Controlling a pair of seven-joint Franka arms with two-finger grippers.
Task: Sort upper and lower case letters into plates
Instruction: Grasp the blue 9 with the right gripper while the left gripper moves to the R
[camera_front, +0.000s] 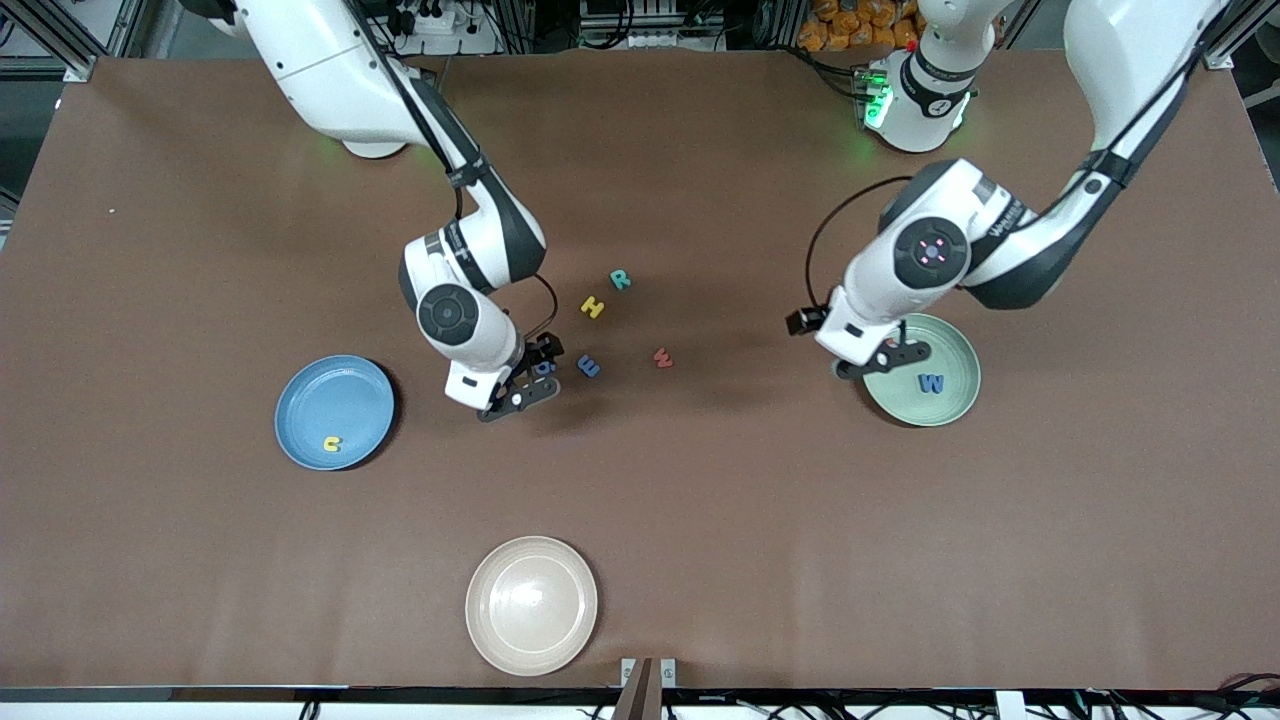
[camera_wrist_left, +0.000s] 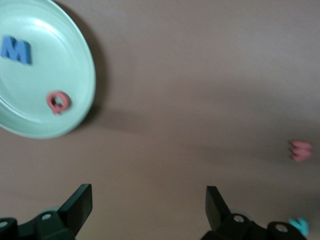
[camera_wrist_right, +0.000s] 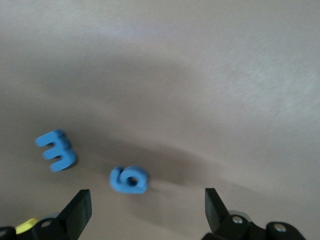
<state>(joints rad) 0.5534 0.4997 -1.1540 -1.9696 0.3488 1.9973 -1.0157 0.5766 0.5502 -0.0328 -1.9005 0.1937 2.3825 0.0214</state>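
Observation:
The lower case letters go on the blue plate (camera_front: 300, 395). To sort the blue g there, my right gripper grabs it across its loop and tail (camera_front: 545, 367) next.
My right gripper (camera_front: 531, 377) (camera_wrist_right: 147, 200) hangs open just over the table, with the blue g (camera_front: 545, 367) (camera_wrist_right: 129, 180) lying between its fingers, untouched. Beside it are the blue m (camera_front: 589, 367) (camera_wrist_right: 56, 150) and red w (camera_front: 663, 357) (camera_wrist_left: 300, 150). The yellow H (camera_front: 592, 307) and teal R (camera_front: 620, 279) lie farther from the front camera. My left gripper (camera_front: 884, 359) (camera_wrist_left: 148, 197) is open and empty over the pale green plate's (camera_front: 960, 345) (camera_wrist_left: 86, 60) rim. That plate holds the blue W (camera_front: 931, 382) (camera_wrist_left: 16, 50) and red Q (camera_wrist_left: 58, 102). The blue plate (camera_front: 300, 395) holds the yellow u (camera_front: 331, 442).
A cream-beige plate (camera_front: 531, 605) with nothing in it sits near the table's front edge, nearer the front camera than the letters. The brown table runs wide around both coloured plates.

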